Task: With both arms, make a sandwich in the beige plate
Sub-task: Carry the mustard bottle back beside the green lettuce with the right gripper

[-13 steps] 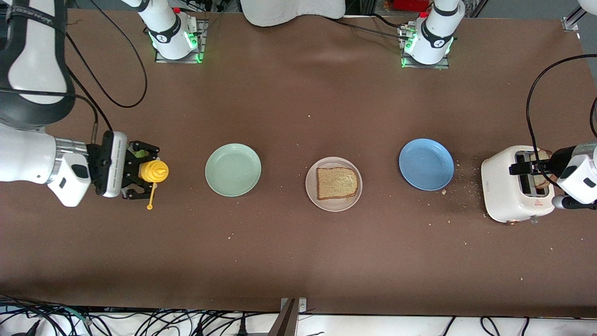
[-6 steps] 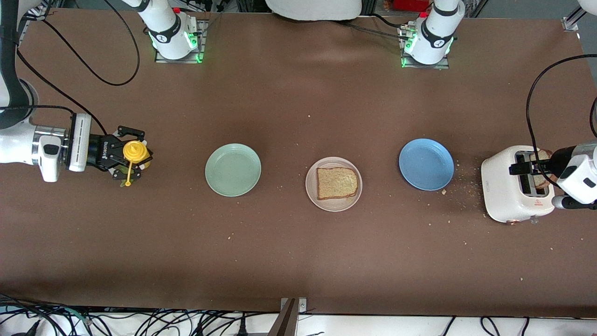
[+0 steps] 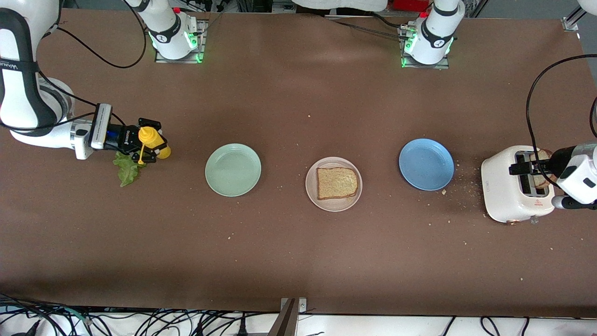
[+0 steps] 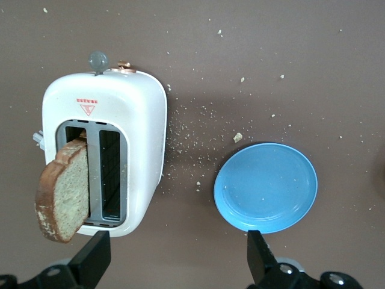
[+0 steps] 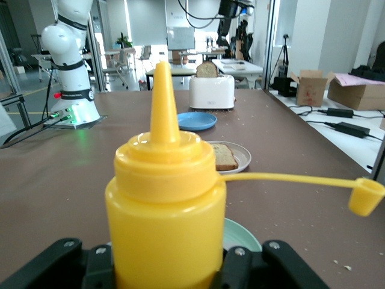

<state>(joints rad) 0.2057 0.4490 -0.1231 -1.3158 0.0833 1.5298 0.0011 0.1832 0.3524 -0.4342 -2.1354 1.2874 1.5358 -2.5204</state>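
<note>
The robot's right gripper should keep holding the yellow squeeze bottle, because the yellow squeeze bottle's base [image 3: 164,152] is hanging above the tabletop in the front view. It should lower the bottle about 14 cm first, then let go.
The beige plate [image 3: 311,193] lies mid-table with one brown toast slice [image 3: 337,183] flat on it; both also show in the right wrist view [image 5: 240,158]. A second toast slice [image 4: 60,192] stands in the white toaster [image 3: 506,191]. A green lettuce leaf [image 3: 125,170] lies on the table at the right arm's end. My right gripper [image 3: 149,142] is shut on an upright yellow squeeze bottle [image 5: 162,211], beside the leaf. My left gripper [image 4: 174,265] is open and empty over the toaster [image 4: 141,120].
A mint-green plate [image 3: 232,169] and a blue plate [image 3: 426,164] flank the beige plate. The bottle's cap [image 5: 367,195] hangs open on its strap. Crumbs lie between the toaster and the blue plate [image 4: 266,186].
My right arm has swung and moved the yellow bottle away from the front camera. The lettuce leaf, hidden under the gripper before, now shows on the table. The left arm has not moved.
</note>
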